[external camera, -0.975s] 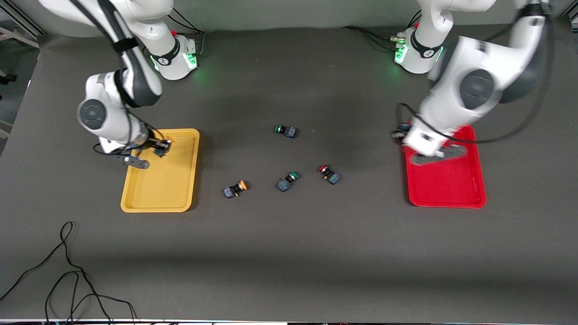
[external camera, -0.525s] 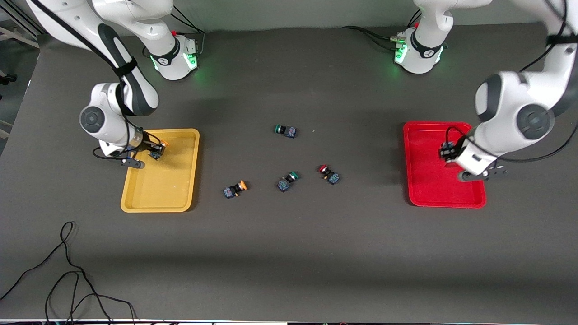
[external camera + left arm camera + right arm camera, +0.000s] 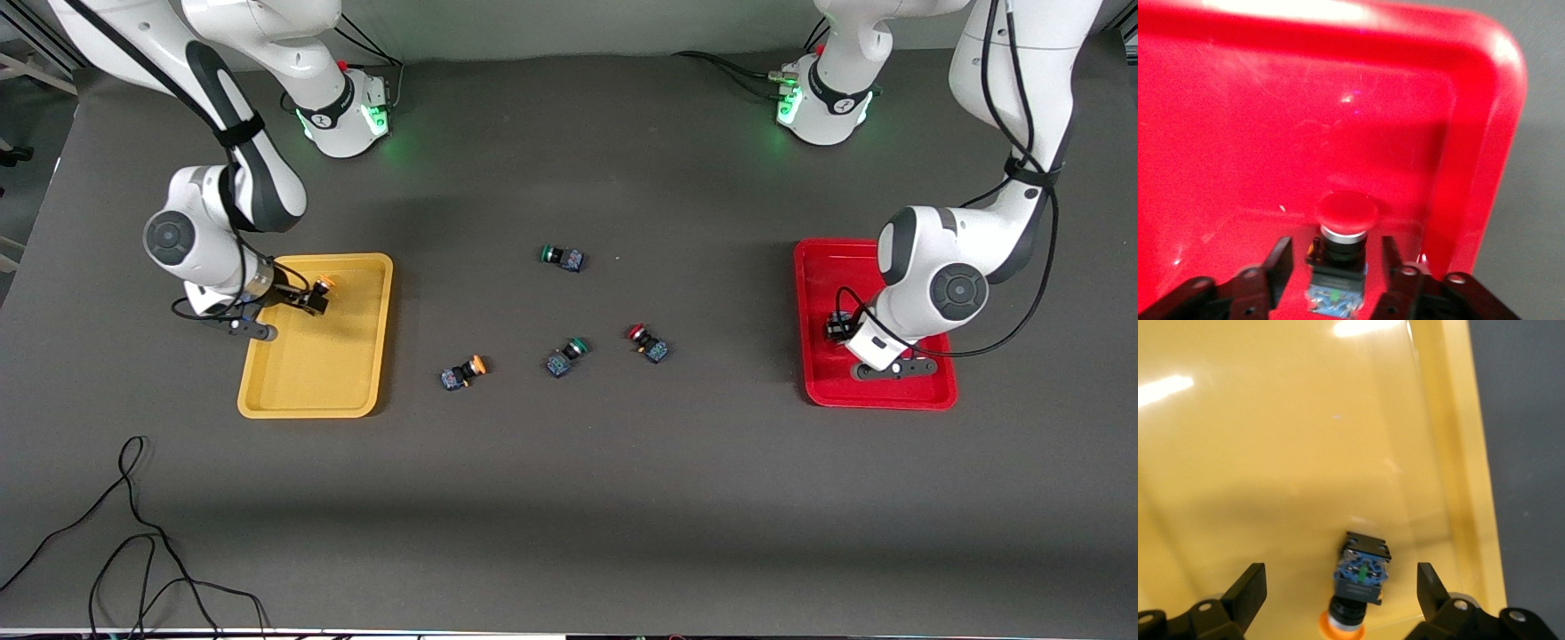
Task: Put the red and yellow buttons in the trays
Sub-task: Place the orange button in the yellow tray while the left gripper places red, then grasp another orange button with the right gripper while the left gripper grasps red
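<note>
The loose yellow-capped button should next be grabbed by its black neck [image 3: 466, 372] with my right gripper. It can then be placed in the yellow tray [image 3: 329, 378].
My left gripper [image 3: 838, 331] is low in the red tray [image 3: 889, 384], open, with a gap on each side of a red-capped button [image 3: 1347, 212] that lies between its fingers [image 3: 1279, 261] on the tray floor [image 3: 1271, 100]. My right gripper [image 3: 300, 300] is low in the yellow tray [image 3: 329, 378], wide open, and a yellow-capped button [image 3: 1361, 577] lies between its fingers on the tray floor [image 3: 1271, 453]; the button also shows in the front view [image 3: 322, 286]. On the table between the trays lie another yellow-capped button [image 3: 462, 372] and another red-capped button [image 3: 647, 343].
Two green-capped switches lie mid-table, one [image 3: 566, 356] between the loose yellow and red buttons, one [image 3: 562, 258] farther from the front camera. A black cable [image 3: 133, 533] loops on the table near the front edge at the right arm's end.
My left arm has swung across the red tray and come down nearer the front camera, with the red button. My right gripper has shifted slightly over the yellow tray.
</note>
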`<state>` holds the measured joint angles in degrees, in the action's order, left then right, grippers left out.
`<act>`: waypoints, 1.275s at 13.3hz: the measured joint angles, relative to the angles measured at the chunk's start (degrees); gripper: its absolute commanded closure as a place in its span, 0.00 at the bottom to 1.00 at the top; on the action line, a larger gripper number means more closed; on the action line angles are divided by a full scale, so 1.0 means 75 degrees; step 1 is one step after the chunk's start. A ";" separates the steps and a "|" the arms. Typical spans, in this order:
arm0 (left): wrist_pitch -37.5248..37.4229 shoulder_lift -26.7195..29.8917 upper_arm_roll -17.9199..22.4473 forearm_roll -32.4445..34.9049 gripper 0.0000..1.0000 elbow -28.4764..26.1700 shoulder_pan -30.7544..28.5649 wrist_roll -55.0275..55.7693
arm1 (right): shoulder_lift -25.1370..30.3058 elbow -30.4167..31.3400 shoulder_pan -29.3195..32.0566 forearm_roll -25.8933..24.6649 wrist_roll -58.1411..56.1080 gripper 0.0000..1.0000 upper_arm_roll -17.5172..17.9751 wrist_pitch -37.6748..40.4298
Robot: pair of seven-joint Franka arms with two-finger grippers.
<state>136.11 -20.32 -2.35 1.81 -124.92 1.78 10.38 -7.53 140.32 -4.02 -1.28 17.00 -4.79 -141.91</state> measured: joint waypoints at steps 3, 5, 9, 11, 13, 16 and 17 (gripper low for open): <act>-0.2197 0.0766 -0.0007 0.0000 0.00 0.1153 -0.0003 -0.0001 | 0.0117 -0.1022 -0.0021 0.0261 0.1162 0.00 0.0741 0.1169; -0.3433 0.1324 -0.0067 -0.0068 0.00 0.1963 0.0004 0.0083 | 0.0058 -0.1883 -0.0070 0.0552 0.2118 0.00 0.1332 0.1984; -0.3880 0.1510 -0.0265 -0.0569 0.00 0.2517 0.0705 0.2048 | -0.0854 -0.3906 -0.0117 0.0952 0.4702 0.00 0.2148 0.2745; -0.3363 0.1286 -0.0337 -0.0876 0.00 0.2523 0.1509 0.4110 | -0.1727 -0.4725 -0.0132 0.0963 0.6374 0.00 0.2613 0.2787; -0.2617 0.0949 -0.0372 -0.0956 0.00 0.2525 0.2309 0.6011 | -0.2478 -0.5218 -0.0172 0.0962 0.7290 0.00 0.2820 0.2782; -0.1167 0.0117 -0.0381 -0.0916 0.00 0.2520 0.3315 0.8377 | -0.3156 -0.5538 -0.0296 0.0939 0.7735 0.00 0.2918 0.2603; -0.0686 -0.0274 -0.0375 -0.0803 0.00 0.2519 0.3544 0.8921 | -0.3298 -0.5548 -0.0365 0.0871 0.7817 0.00 0.2920 0.2480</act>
<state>130.97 -22.37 -5.17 -4.20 -106.02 28.35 77.29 -32.27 98.71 -6.75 5.25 75.63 17.11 -123.30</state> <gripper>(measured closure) 0.000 0.000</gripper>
